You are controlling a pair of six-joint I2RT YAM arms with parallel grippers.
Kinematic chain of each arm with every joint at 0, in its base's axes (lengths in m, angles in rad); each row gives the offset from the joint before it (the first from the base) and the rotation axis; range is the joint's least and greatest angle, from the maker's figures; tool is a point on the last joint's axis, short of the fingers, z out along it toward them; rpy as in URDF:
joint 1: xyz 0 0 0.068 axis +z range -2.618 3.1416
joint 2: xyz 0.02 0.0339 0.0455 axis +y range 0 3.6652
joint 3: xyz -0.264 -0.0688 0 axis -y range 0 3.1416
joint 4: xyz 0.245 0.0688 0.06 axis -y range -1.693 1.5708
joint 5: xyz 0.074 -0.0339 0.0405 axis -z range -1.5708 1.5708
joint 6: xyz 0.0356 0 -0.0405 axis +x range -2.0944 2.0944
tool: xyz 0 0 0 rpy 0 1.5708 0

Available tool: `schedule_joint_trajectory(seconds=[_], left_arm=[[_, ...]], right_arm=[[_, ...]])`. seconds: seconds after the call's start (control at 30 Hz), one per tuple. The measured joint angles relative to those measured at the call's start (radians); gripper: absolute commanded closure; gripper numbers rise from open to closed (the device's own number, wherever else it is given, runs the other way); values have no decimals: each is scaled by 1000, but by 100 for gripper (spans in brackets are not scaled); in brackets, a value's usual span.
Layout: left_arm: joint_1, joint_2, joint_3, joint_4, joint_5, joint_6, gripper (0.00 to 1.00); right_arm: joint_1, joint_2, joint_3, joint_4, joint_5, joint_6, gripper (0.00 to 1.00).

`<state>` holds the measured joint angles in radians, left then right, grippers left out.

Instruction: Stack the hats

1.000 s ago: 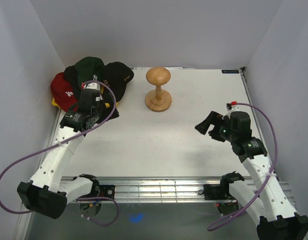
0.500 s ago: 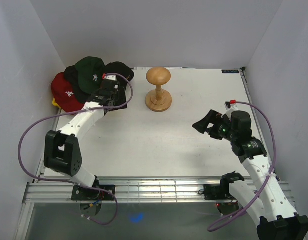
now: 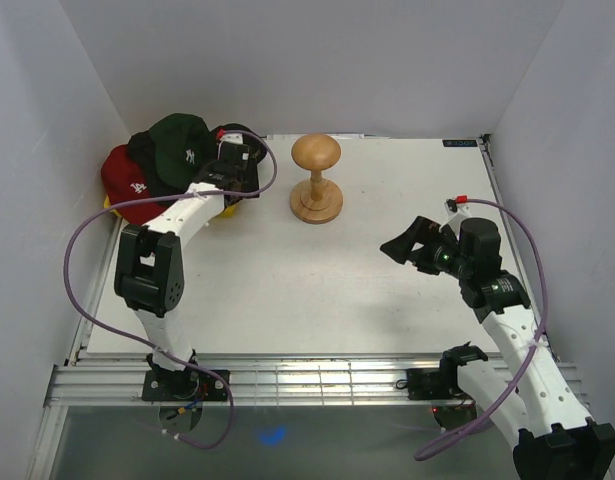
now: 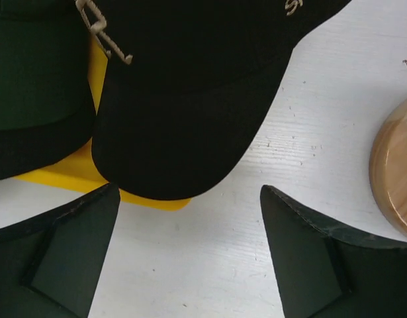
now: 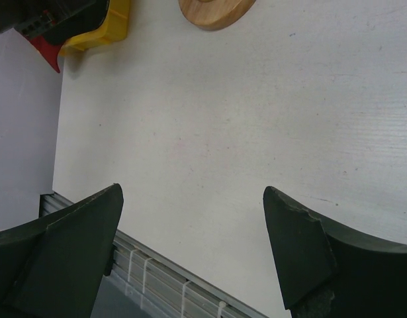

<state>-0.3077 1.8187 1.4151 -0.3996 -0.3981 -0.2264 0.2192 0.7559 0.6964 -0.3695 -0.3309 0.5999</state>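
I next need to grip the black cap by its brim's edge with my left gripper, so that the top of the cap stays free and I can hand the cap to my right gripper for stacking.
Four caps lie piled on a yellow tray at the far left corner: a red cap, a dark green cap and two black caps. My left gripper hovers open and empty over the black cap. In the left wrist view the black cap's brim lies just ahead of the open left gripper, and the green cap is at the left. My right gripper is open and empty above the bare table at the right, also seen in its wrist view. No pink cap shows.
A wooden mushroom-shaped stand stands at the far middle, just right of the left gripper; its base shows in both wrist views. Walls close in the left, far and right sides. The table's metal front rail runs along the near edge.
My left arm has swung away from me and to the right, bringing its gripper from the tray's near side to over the black cap's brim. My right gripper has drifted slightly left.
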Motion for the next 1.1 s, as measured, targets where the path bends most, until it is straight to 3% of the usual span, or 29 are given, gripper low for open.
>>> schedule_joint_trajectory(seconds=[0.57,0.67,1.1], left_arm=[[-38,188,58,31,-253,61,2],[-38,190,60,37,-290,63,9],[-45,190,98,43,-370,79,56]], right_arm=[[0,36,0,56,-32,0,9],[0,36,0,60,-35,0,9],[0,17,-6,67,-39,0,8]])
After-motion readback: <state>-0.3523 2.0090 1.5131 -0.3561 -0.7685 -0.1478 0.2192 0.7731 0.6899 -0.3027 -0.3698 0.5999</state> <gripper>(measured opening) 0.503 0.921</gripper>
